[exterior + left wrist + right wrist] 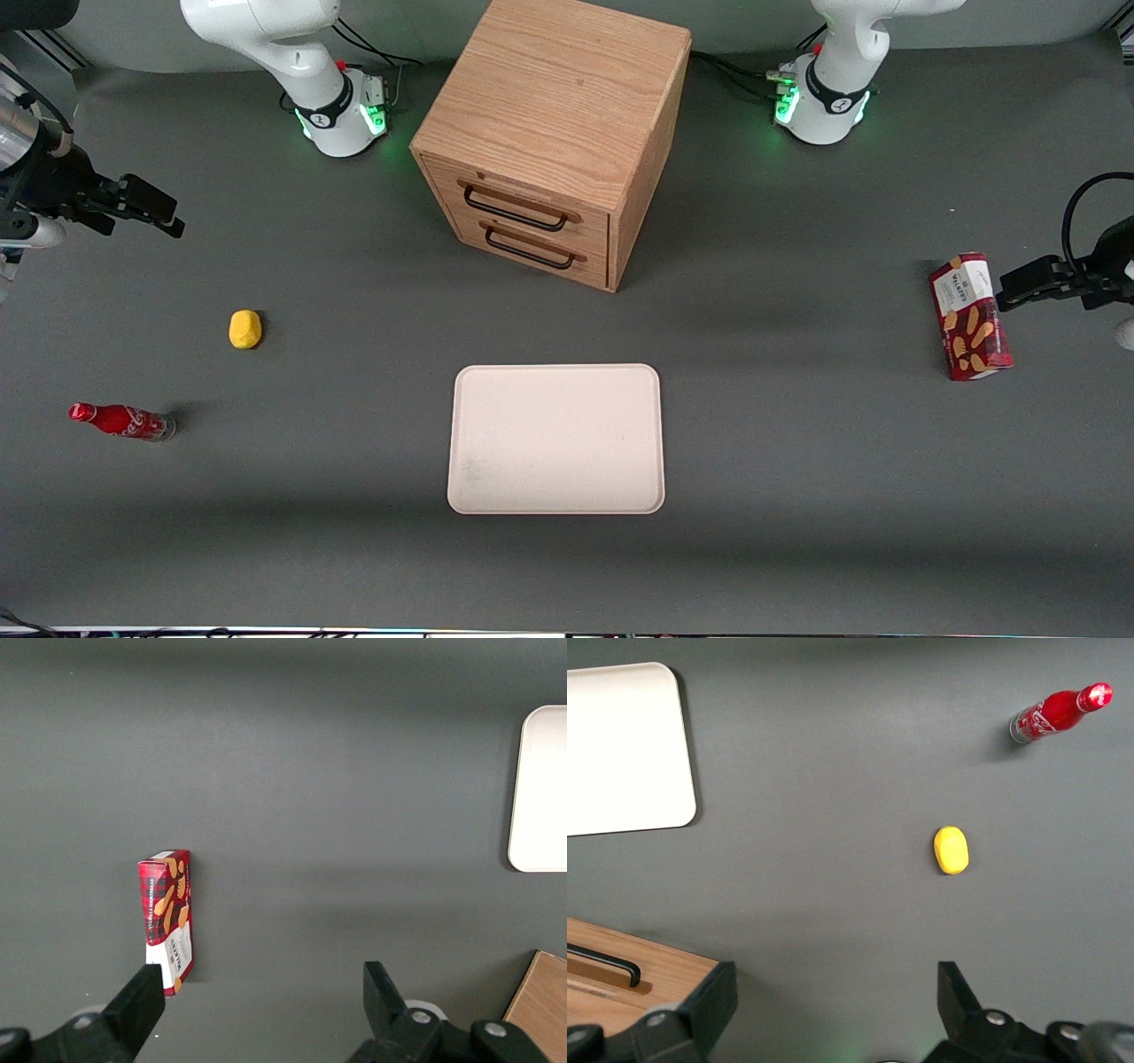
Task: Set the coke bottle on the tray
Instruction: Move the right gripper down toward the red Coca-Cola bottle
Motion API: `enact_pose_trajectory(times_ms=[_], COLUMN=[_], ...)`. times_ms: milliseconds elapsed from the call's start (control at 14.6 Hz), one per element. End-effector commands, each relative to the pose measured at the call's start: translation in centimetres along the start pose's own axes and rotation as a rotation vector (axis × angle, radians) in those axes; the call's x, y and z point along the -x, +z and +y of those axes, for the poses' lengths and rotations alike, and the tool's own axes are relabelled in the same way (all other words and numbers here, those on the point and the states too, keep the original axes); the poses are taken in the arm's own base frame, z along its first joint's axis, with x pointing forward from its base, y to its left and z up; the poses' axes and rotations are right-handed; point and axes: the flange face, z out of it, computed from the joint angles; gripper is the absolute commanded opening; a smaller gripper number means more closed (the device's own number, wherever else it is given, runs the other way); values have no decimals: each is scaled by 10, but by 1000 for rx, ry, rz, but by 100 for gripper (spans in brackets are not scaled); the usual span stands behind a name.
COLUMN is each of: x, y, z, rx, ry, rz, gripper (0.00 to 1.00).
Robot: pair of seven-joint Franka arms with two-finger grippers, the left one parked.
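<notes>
My right gripper is to pick up the coke bottle next by its capped neck [89,413], so that it can set the bottle on the tray [556,439].
The coke bottle [122,422] is a small red bottle with a white logo. It is on the dark table toward the working arm's end, nearer to the front camera than the yellow object, and it also shows in the right wrist view [1057,712]. The pale cream-pink tray [556,439] lies flat at the table's middle, in front of the cabinet, with nothing on it. It also shows in the right wrist view [625,749] and the left wrist view [540,788]. My right gripper [164,213] [837,988] is open and empty. It hovers above the table, farther from the front camera than the bottle and well apart from it.
A small yellow object [245,329] [951,850] lies between the gripper and the bottle. A wooden two-drawer cabinet [554,133] [620,979] stands at the table's middle. A red snack box [970,317] [166,908] is toward the parked arm's end.
</notes>
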Motion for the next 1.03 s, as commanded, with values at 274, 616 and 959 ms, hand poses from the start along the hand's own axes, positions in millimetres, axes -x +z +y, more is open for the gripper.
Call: enact_pose_trajectory(times_ms=[274, 616, 959], x=[-9, -41, -84], y=[9, 4, 9], z=[4, 6, 45], rx=[16, 29, 47], ry=[26, -75, -151], rz=[-44, -22, -14], gripper=[100, 100, 100])
